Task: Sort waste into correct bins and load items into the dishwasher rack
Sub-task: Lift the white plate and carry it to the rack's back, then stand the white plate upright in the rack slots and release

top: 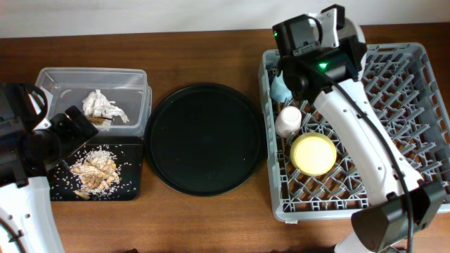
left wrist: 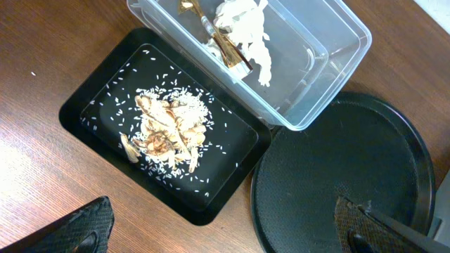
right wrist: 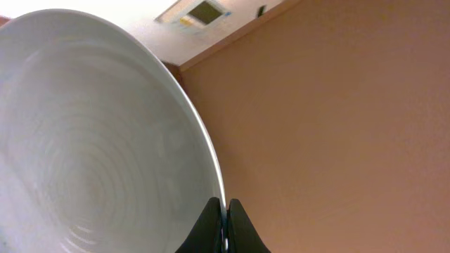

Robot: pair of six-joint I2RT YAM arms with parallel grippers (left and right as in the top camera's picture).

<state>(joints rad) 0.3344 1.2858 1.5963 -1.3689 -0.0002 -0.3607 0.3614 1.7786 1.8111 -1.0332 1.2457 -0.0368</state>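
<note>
My right gripper should keep hold of the plate until it stands among the rack's wires, because the plate is still too high above the rack. It needs to lower the plate about 13 cm and move it about 3 cm outward first, then let go.
My right gripper (right wrist: pixel 225 226) is shut on the rim of the pale round plate (right wrist: pixel 91 140), holding it on edge above the back of the grey dishwasher rack (top: pixel 422 140). In the overhead view the gripper (top: pixel 339 21) is at the top. The rack holds the yellow bowl (top: pixel 313 153), a white cup (top: pixel 288 119) and the light blue cup (top: pixel 280 88), half hidden by the arm. My left gripper (left wrist: pixel 225 232) is open and empty. The clear tub (left wrist: pixel 330 70) holds the white tissue (left wrist: pixel 246 31) and gold-brown wrapper (left wrist: pixel 225 49). The shallow black tray (left wrist: pixel 91 105) holds food scraps (left wrist: pixel 165 126). The chopsticks are out of view.
The large round black tray (top: pixel 204 138) lies between the bins and the rack, with nothing on it. The left arm (top: pixel 28 151) hangs over the table's left edge beside the shallow tray. The right arm (top: pixel 365 154) crosses the rack diagonally.
</note>
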